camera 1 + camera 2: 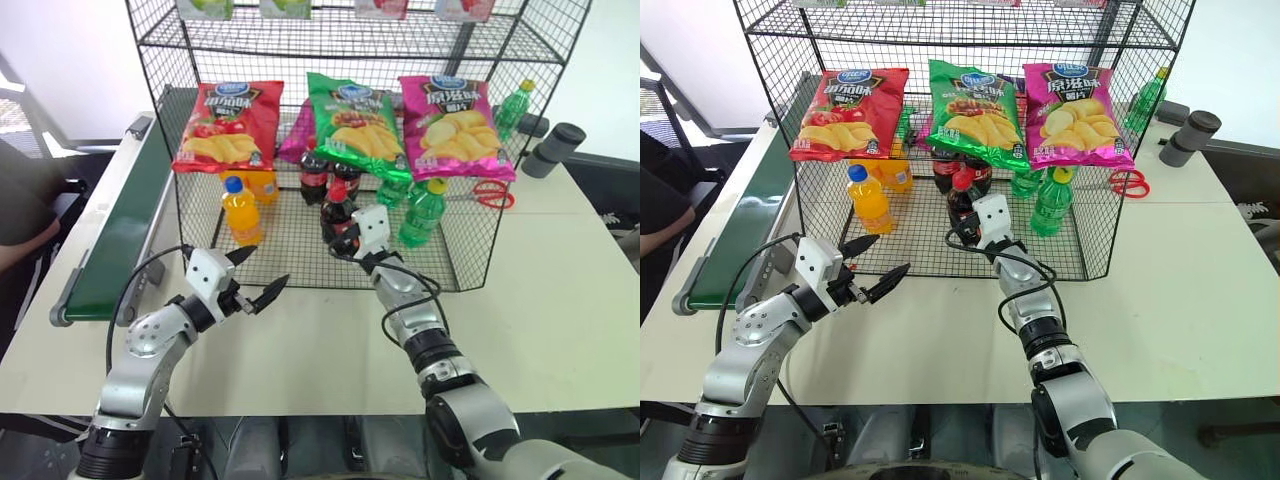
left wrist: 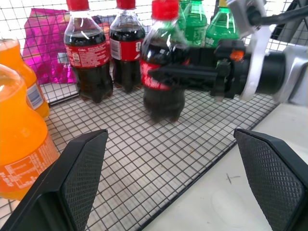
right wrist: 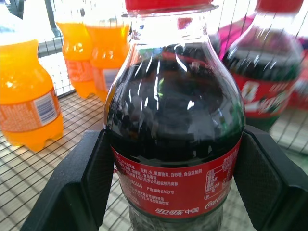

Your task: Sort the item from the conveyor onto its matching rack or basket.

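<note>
The front cola bottle's base is down on the basket's grid bottom, so the bottle would stand. My right gripper should open now.
The item, a cola bottle with a red cap and red label, stands upright inside the black wire basket, near its front. My right gripper is shut on its lower body; its pads press both sides. Whether the bottle's base rests on the grid floor I cannot tell. Two more cola bottles stand just behind it. My left gripper hangs open over the table in front of the basket, holding nothing. The dark-green conveyor runs along the table's left side, with nothing on the part I see.
An orange-drink bottle stands at the basket's left and green bottles at its right. Three chip bags hang on the shelf above. Red scissors and grey cylinders lie behind on the right. A person's arm is at the far left.
</note>
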### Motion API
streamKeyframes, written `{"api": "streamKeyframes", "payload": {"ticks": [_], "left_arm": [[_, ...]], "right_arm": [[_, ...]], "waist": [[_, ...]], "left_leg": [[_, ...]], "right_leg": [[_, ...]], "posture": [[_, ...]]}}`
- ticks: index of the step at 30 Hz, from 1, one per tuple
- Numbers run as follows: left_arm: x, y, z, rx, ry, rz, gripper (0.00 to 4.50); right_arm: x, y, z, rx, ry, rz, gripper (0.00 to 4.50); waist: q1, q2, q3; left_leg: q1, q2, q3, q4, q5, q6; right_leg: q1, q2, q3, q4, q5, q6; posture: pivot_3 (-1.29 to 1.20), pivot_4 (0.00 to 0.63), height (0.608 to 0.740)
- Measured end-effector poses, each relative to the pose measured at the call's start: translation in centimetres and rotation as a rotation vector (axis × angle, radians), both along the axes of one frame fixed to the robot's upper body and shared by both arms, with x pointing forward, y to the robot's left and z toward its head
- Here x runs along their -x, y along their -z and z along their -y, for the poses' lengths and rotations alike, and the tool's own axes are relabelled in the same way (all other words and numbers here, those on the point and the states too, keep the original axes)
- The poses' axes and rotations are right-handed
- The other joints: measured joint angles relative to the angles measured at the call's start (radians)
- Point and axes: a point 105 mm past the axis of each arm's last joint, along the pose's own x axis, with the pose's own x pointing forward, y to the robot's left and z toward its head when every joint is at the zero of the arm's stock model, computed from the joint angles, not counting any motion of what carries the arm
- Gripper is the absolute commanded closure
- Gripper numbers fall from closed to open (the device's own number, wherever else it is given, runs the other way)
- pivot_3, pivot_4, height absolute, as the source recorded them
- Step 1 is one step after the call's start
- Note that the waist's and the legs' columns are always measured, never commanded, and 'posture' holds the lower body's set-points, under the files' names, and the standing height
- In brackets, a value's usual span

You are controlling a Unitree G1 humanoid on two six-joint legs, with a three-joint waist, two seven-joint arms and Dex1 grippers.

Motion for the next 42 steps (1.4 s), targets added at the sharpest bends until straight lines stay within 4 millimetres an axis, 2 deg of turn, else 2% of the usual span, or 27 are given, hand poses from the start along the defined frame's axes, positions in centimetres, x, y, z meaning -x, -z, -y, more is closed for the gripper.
{"api": "streamKeyframes", "payload": {"ticks": [6,9,10,17,22,29,33,37,42], "left_arm": [[0.0,0.0,0.1,0.011,0.004,-0.009,0.03],[0.1,-0.1,0.1,0.013,0.006,-0.006,0.0],[0.1,-0.1,0.1,0.014,0.007,-0.006,0.0],[0.1,-0.2,0.3,0.014,0.012,-0.004,0.0],[0.2,-0.3,0.4,0.014,0.015,0.0,0.0],[0.1,-0.3,0.1,0.002,0.009,-0.009,0.0],[-0.3,-0.5,-0.5,-0.01,-0.008,-0.006,0.0],[-0.7,-0.4,-2.4,-0.046,-0.055,-0.019,0.0],[-1.1,-0.3,-4.9,-0.094,-0.1,-0.032,0.0]], "right_arm": [[-0.6,-0.4,0.0,-0.007,0.002,-0.005,1.57],[-0.7,-0.4,-0.1,-0.016,-0.004,-0.01,0.1],[-0.7,-0.6,-0.1,-0.02,-0.009,-0.004,0.01],[-0.8,-1.4,-0.1,-0.027,-0.026,0.027,0.01],[0.5,-1.5,1.1,-0.003,-0.063,0.078,0.01],[5.5,-1.2,6.4,0.126,-0.182,0.078,0.01],[8.3,-2.5,10.2,0.157,-0.207,0.049,0.01],[9.9,-4.2,14.7,0.212,-0.146,0.029,0.01],[12.2,-4.0,18.3,0.24,-0.121,-0.06,0.01]], "waist": [[-0.003,0.0,0.0],[-0.009,0.0,0.0],[-0.013,0.0,0.0],[-0.022,0.0,0.0],[-0.018,0.0,0.0],[-0.015,0.001,0.0],[-0.017,0.002,0.0],[-0.016,0.002,0.0],[-0.01,0.002,0.0]], "left_leg": [[0.0,0.0,0.0,0.0,0.0,0.0],[0.0,0.0,0.0,0.0,0.0,0.0],[0.0,0.0,0.0,0.0,0.0,0.0],[0.001,0.0,0.0,0.0,0.0,0.0],[0.0,-0.001,0.0,0.0,0.0,0.0],[0.0,-0.001,-0.001,0.0,0.0,0.0],[0.001,-0.001,-0.001,0.0,0.0,0.0],[0.002,-0.001,-0.001,0.0,0.0,0.0],[0.001,-0.001,0.0,0.0,0.0,0.0]], "right_leg": [[0.0,-0.001,0.0,0.0,0.0,0.0],[0.0,-0.001,0.0,0.0,0.0,0.0],[0.0,-0.001,0.0,0.001,0.0,0.0],[0.0,-0.001,0.0,0.002,0.0,0.0],[0.0,-0.003,-0.001,0.002,0.0,0.0],[0.001,-0.003,-0.001,0.0,0.0,0.0],[0.001,-0.002,0.0,0.001,0.0,0.0],[0.002,-0.002,-0.001,0.0,0.0,0.0],[0.002,-0.001,0.0,-0.001,0.0,0.0]], "posture": [[0.0,0.15,0.74],[0.0,0.15,0.74],[0.0,0.15,0.74],[0.0,0.15,0.74],[0.0,0.15,0.74],[0.0,0.15,0.74],[0.0,0.15,0.74],[0.0,0.15,0.74],[0.0,0.15,0.74]]}}
